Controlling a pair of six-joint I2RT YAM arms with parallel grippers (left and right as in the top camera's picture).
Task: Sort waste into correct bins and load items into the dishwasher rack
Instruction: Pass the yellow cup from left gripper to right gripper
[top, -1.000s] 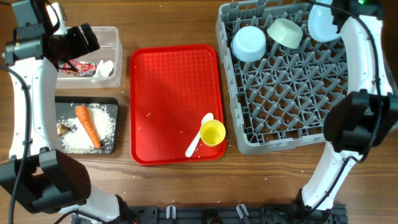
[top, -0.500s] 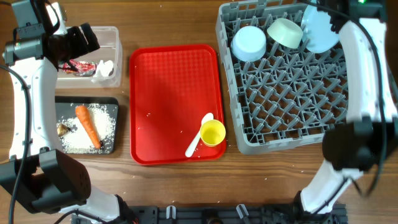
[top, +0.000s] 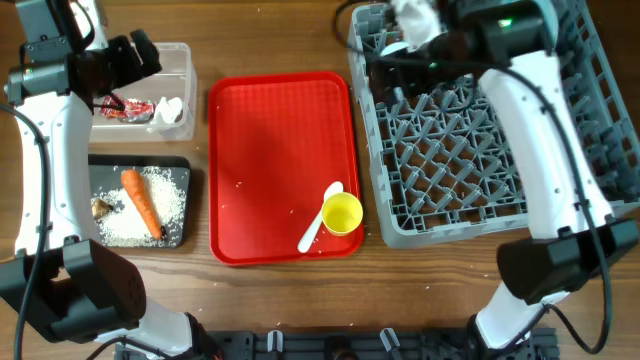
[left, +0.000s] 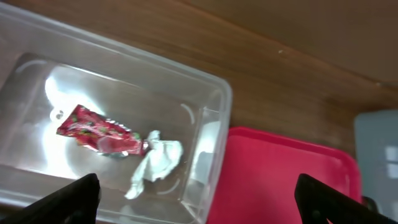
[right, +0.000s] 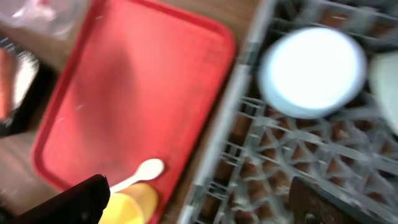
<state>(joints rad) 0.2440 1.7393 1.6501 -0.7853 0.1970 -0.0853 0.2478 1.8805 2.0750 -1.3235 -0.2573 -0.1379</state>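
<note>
The yellow cup should be grabbed by its rim with my left gripper next, so its body stays free for my right gripper.
My left gripper hangs open above the clear tub, which holds the red wrapper and the crumpled tissue. The black tray holds the carrot, rice and a brown lump. The white spoon and yellow cup lie on the red tray. My right gripper is open and empty, high over the left edge of the grey rack. An upturned pale bowl sits in the rack. The right arm hides the plate.
A second pale dish shows at the right edge of the right wrist view. My right arm crosses the rack from its back-left corner to the table's front edge. Bare wood lies between the trays and the rack.
My right gripper opened and let go of the plate in the rack's back right. The right arm then swung left over the rack's back-left corner. The left arm has hardly moved.
</note>
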